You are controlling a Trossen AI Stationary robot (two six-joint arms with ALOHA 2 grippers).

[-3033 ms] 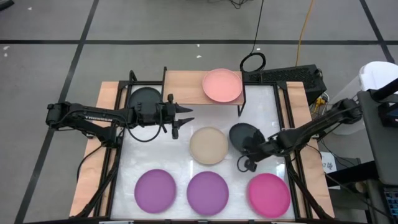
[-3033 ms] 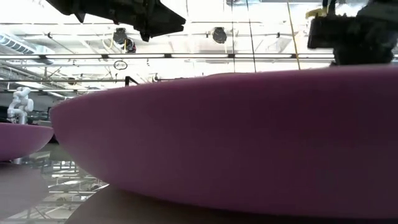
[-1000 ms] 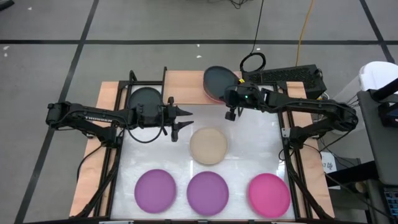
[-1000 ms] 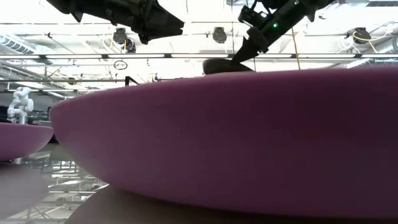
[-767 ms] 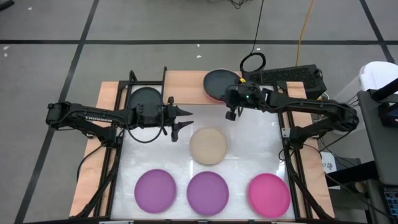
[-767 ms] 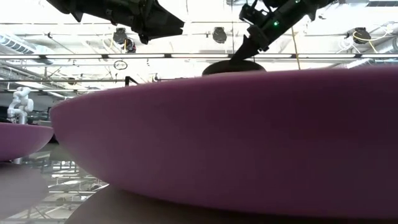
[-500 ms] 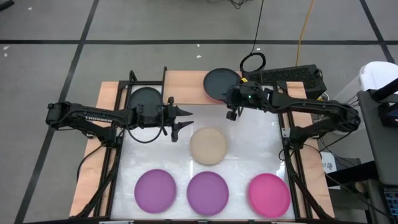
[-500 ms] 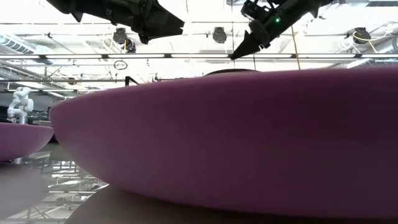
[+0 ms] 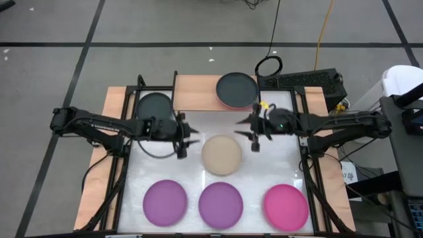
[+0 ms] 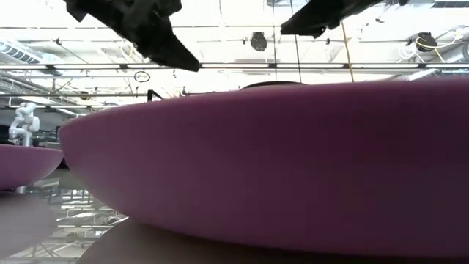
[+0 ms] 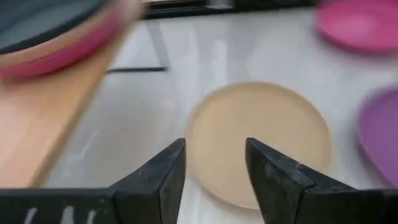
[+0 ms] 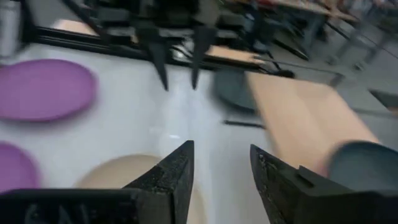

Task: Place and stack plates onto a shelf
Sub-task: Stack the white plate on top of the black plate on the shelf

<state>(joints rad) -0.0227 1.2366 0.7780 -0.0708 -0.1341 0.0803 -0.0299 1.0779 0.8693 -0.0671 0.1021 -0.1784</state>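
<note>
The beige plate should be stacked on the shelf, so my left gripper needs to grab it by its rim next.
The shelf stands at the table's far edge. On its right half lies a stack with a black plate on top; the left wrist view shows peach and magenta rims under it. A second black plate lies left of the shelf. A beige plate rests flat at mid-table, between the two grippers. My left gripper hovers open at its left, fingers apart. My right gripper hovers open past its far right rim, with nothing between its fingers.
Two purple plates and a magenta plate lie in a row along the near edge. One purple plate fills the low view. Black frame rails run along the table's sides.
My right gripper has set the black plate flat on the stack on the shelf, opened and let go. It has then drawn back toward the near edge and lower, over the table. My left gripper has moved a little toward the near edge and tipped toward the beige plate.
</note>
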